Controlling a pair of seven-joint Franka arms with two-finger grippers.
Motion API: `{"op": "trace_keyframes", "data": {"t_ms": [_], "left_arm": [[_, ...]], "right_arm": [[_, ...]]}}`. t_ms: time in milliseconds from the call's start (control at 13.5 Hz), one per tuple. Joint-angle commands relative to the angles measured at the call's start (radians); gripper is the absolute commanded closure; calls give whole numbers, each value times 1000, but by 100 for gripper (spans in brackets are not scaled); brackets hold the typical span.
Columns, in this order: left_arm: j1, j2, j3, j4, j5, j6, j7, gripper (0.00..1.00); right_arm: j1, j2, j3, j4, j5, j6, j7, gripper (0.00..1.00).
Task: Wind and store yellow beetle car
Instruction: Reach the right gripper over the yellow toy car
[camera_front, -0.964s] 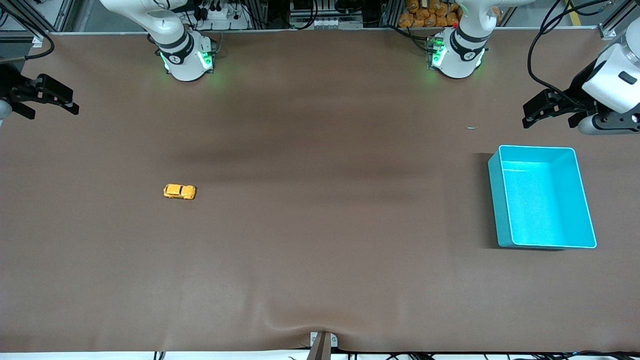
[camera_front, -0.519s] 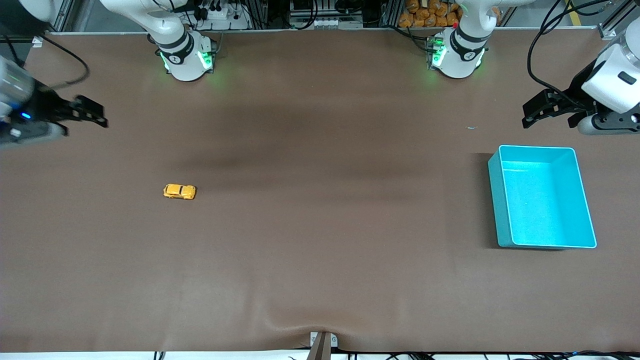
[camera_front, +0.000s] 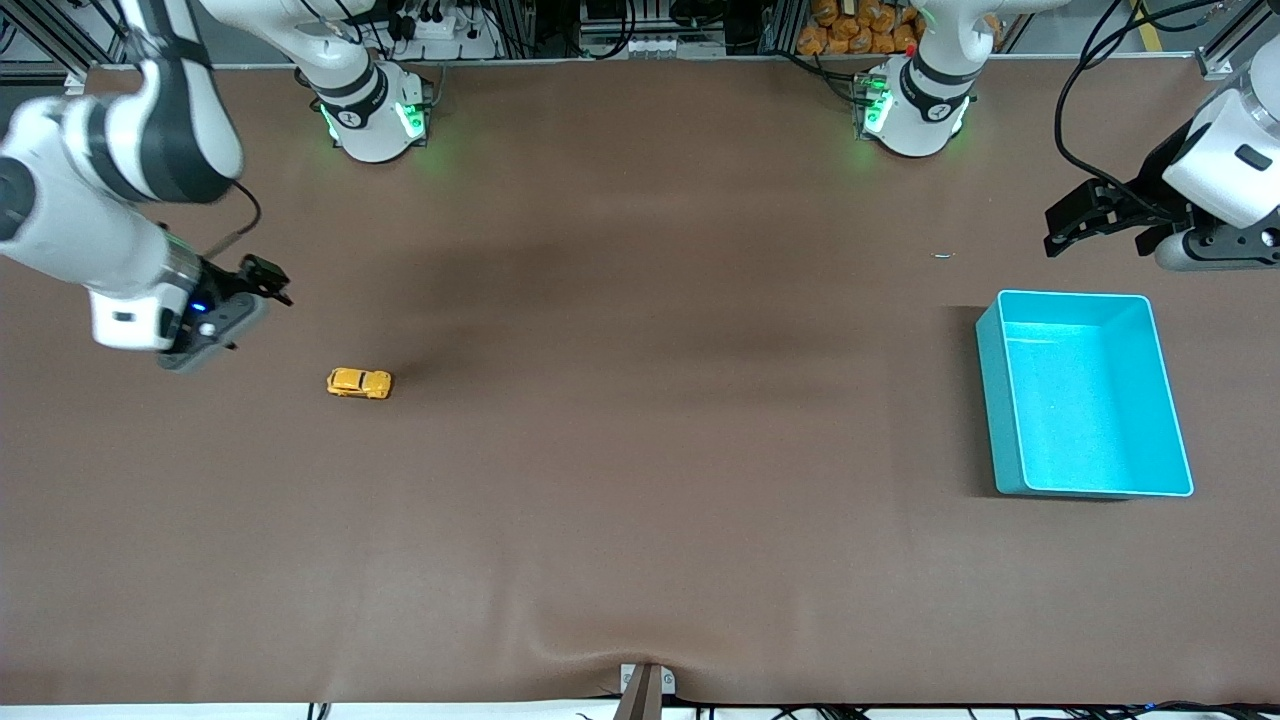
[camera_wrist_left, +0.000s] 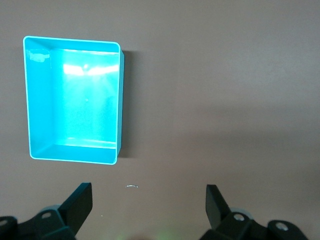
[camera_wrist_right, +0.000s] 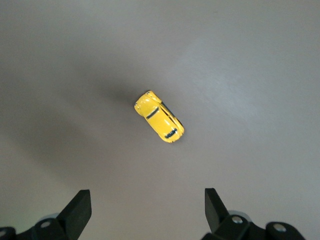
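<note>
My right gripper will grab the car by its door sides next. Then it can store the yellow beetle car (camera_front: 359, 383) in the turquoise bin (camera_front: 1085, 395).
The yellow beetle car (camera_front: 359, 383) stands alone on the brown table toward the right arm's end; in the right wrist view the car (camera_wrist_right: 159, 116) lies on bare mat. My right gripper (camera_front: 262, 281) hangs open over the table beside the car, apart from it, with nothing between its fingers (camera_wrist_right: 77, 210). A turquoise bin (camera_front: 1085, 395) sits empty toward the left arm's end, and the bin (camera_wrist_left: 72, 100) fills part of the left wrist view. My left gripper (camera_front: 1075, 222) waits open over the table beside the bin, fingertips (camera_wrist_left: 80, 200) wide apart.
Both arm bases (camera_front: 375, 115) stand along the table's edge farthest from the front camera. A small pale scrap (camera_front: 944, 256) lies on the mat near the bin. A bracket (camera_front: 645, 685) sits at the table's nearest edge.
The right arm has swung in from the table's end toward the car, its gripper now much closer to it. The left arm, car and bin have not moved.
</note>
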Motion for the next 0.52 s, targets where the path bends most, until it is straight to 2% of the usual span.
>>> {"op": "trace_keyframes", "data": {"t_ms": [0, 297, 445], "left_arm": [[3, -4, -1, -1, -17, -9, -3, 0], [1, -4, -1, -3, -18, -9, -5, 0], [3, -4, -1, -1, -18, -9, -5, 0]], "right_arm": [[-22, 14, 48, -87, 3, 125, -164, 0], [-11, 189, 53, -90, 2, 311, -417, 0], [-2, 243, 53, -90, -3, 377, -469, 0]]}}
